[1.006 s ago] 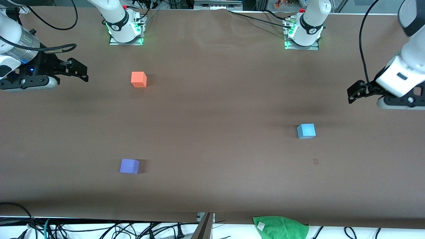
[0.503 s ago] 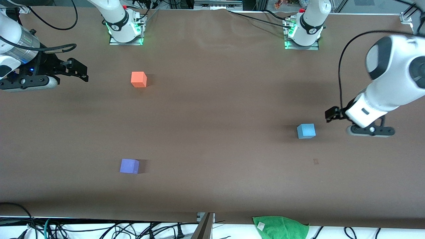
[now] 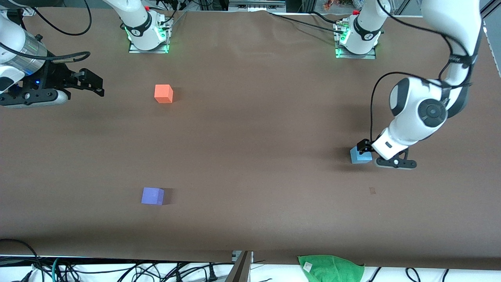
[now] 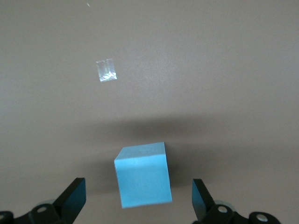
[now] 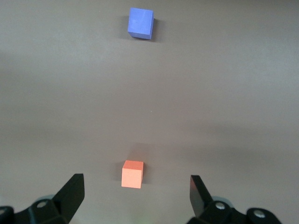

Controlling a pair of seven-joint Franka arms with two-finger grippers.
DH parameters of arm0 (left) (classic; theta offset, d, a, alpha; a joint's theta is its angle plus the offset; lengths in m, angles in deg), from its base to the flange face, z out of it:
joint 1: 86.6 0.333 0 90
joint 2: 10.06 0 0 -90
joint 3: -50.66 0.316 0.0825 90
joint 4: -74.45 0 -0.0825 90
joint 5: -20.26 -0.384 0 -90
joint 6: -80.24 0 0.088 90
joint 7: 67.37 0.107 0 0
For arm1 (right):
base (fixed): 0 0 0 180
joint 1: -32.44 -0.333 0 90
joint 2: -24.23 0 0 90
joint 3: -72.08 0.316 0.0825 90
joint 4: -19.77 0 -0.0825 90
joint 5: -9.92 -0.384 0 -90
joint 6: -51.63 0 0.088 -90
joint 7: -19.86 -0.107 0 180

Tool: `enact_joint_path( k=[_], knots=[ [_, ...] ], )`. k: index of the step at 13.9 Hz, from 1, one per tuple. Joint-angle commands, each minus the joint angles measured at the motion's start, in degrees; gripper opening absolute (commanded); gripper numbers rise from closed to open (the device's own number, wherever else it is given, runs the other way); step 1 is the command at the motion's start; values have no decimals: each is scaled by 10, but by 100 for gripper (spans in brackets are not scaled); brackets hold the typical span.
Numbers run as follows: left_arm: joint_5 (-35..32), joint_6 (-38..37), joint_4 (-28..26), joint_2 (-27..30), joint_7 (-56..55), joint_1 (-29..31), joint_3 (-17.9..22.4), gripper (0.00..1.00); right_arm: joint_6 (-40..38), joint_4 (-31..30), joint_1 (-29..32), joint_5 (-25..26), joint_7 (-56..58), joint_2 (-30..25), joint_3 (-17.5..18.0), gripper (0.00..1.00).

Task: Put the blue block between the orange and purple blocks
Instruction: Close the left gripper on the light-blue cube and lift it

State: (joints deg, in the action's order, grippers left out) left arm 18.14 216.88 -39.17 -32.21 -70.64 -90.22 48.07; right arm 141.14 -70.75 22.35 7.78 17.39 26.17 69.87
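Observation:
Next, my left gripper grabs the opposite sides of the blue block [image 3: 356, 158], to bring it toward the middle of the table, where my right gripper can take it.
The blue block [image 3: 356, 158] is a sky-blue cube on the table toward the left arm's end. My left gripper [image 3: 364, 151] is open and low over it. In the left wrist view the block [image 4: 142, 175] lies between the two fingers [image 4: 74, 196] with a gap on each side, and the gripper [image 4: 138, 191] touches nothing. The orange block [image 3: 163, 93] and the purple block [image 3: 152, 196] sit toward the right arm's end, the purple one nearer the front camera. My right gripper [image 3: 101, 87] waits open and empty in the air beside the orange block [image 5: 132, 173]. Its wrist view [image 5: 135, 189] also shows the purple block [image 5: 140, 23].
A small tape mark [image 3: 372, 190] lies on the brown table a little nearer the front camera than the blue block, and also shows in the left wrist view [image 4: 106, 70]. A green cloth [image 3: 330, 268] hangs at the table's front edge. The arm bases [image 3: 356, 37] stand along the back edge.
My left arm has swung in from the table's end and come down, bringing its open gripper around the blue block. The right arm and all three blocks have not moved.

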Motion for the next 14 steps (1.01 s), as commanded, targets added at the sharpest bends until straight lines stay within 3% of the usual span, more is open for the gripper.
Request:
enact_joint_path(
  k=[1,11,12,14],
  knots=[
    [1,37,-12,-14,-1,-4,3,100,-7,4,-1,5,-8,-1,0,100],
    [-2,76,-34,-54,-2,-2,3,100,-11,4,1,5,-5,-1,-3,100],
    [-2,76,-36,-55,-3,-1,3,84,-15,4,1,5,-7,-1,-3,100],
    [-2,75,-36,-59,-5,0,3,26,-16,6,2,5,-9,-1,-3,100]
  ],
)
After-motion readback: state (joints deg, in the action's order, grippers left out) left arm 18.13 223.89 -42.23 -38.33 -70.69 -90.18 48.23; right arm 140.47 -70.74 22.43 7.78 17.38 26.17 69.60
